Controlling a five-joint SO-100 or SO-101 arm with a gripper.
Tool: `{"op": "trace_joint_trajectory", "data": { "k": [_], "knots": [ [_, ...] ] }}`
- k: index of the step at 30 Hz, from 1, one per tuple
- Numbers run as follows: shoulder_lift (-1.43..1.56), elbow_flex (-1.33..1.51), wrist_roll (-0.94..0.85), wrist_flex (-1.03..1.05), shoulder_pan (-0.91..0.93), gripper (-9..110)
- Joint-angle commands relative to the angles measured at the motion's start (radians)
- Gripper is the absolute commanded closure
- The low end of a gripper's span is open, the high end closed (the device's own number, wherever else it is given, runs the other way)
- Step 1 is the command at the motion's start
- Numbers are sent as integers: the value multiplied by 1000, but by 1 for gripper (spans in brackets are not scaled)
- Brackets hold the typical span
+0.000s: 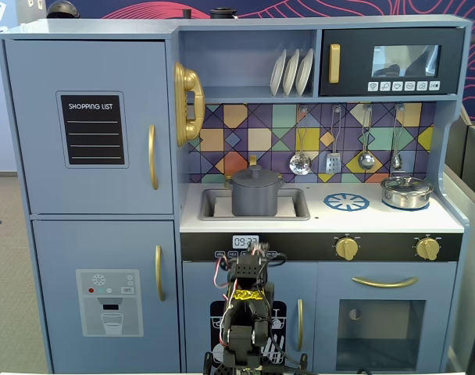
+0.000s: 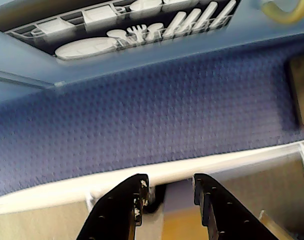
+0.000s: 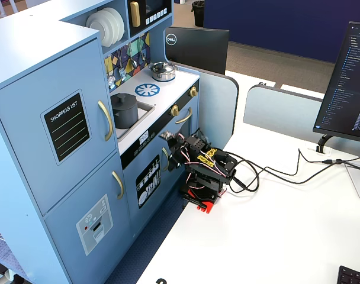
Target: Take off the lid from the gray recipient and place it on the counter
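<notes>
I need to uncover the gray recipient and place the lid on the counter, so I should grab the lid next by the lid's knob.
The gray recipient stands in the recessed sink of the counter, with its lid on top, knob up. Both also show in a fixed view, the pot under the lid. My arm is folded low in front of the toy kitchen, well below the counter and far from the pot. In the wrist view my gripper is open and empty, and it points down past the white table edge at blue carpet. The pot is out of the wrist view.
A shiny silver pot sits at the counter's right, beside the blue-and-white burner print. Utensils hang above the counter. A monitor and cables lie on the white table behind my arm.
</notes>
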Motion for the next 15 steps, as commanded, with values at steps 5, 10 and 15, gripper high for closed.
{"op": "trace_joint_trajectory", "data": {
  "k": [5,10,15],
  "knots": [
    [-153,-526,-61,-367,12,102],
    [-285,-747,-46,-623,-8,98],
    [-391,-807,-67,-868,-34,90]
  ]
}}
